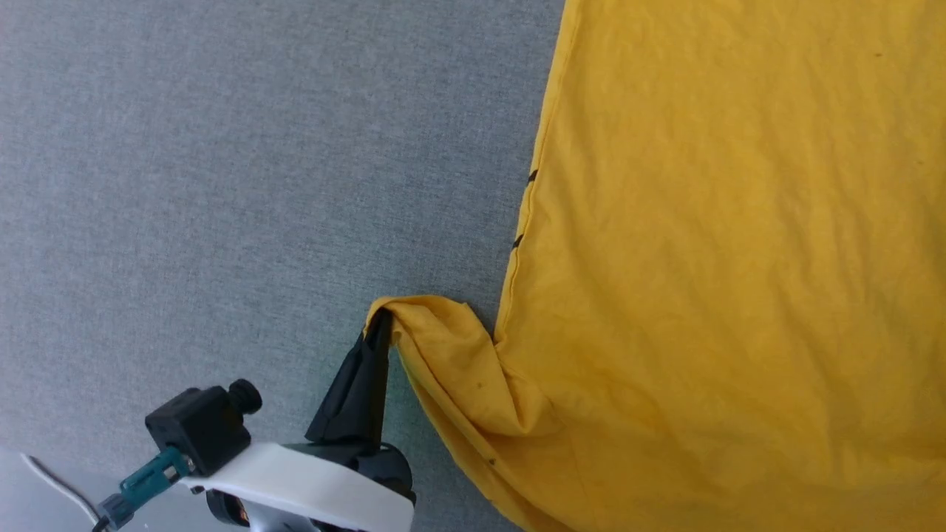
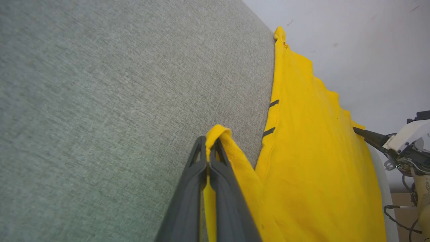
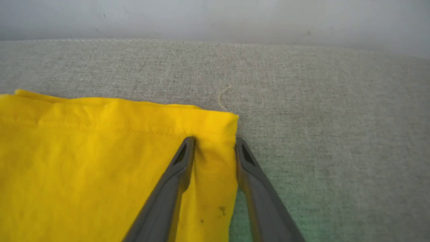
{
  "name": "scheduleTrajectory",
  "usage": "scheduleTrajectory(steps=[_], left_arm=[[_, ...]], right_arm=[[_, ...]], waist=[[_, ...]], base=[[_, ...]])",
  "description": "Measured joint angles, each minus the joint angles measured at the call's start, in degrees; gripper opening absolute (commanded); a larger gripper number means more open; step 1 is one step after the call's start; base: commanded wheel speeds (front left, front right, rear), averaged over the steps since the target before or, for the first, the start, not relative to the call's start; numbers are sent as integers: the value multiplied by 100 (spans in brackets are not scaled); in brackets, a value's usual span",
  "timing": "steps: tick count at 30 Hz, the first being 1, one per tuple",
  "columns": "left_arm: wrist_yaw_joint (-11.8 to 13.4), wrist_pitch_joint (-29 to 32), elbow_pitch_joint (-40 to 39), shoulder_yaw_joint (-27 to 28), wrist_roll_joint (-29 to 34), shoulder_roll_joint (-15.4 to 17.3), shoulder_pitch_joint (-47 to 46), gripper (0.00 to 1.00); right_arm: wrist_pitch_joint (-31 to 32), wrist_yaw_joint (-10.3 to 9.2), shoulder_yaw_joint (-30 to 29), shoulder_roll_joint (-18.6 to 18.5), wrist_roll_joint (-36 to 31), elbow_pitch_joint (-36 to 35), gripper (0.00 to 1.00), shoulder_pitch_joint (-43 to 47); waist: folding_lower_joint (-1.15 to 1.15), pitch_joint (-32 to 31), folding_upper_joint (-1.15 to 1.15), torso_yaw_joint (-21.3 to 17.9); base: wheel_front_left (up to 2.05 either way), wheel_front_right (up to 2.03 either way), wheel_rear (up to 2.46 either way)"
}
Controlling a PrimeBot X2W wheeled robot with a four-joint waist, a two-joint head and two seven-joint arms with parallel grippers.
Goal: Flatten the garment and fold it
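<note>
The robot's right gripper should next grab the garment's hemmed corner (image 3: 216, 139), which is between its open fingers while the left gripper holds another part of the garment.
The garment (image 1: 702, 258), bright yellow, lies spread on the grey cloth surface (image 1: 222, 185) at the right of the head view, with two short black marks on its left seam. My left gripper (image 1: 380, 324) is shut on a folded sleeve edge pulled out to the left; the left wrist view shows yellow cloth pinched between its fingertips (image 2: 210, 148). My right gripper (image 3: 215, 143) stands open with its fingers astride a hemmed corner of the garment (image 3: 100, 161), the cloth puckered between them. It also shows far off, at the garment's other side, as the right gripper (image 2: 356, 130).
Grey fabric surface (image 3: 319, 117) stretches wide to the left of the garment and beyond the hem. A pale wall (image 3: 215, 16) rises behind the surface's far edge. Loose cables (image 2: 399, 218) hang by the right arm off the surface's edge.
</note>
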Motion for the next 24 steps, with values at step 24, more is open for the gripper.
scheduleTrajectory(steps=[24], left_arm=[[200,166,-1,595,-163,323,288,0]], right_arm=[[-226,0,-950,191,2189,-2441,0,3153]], waist=[[-1,-1259,0,-1069]], base=[[0,0,0]])
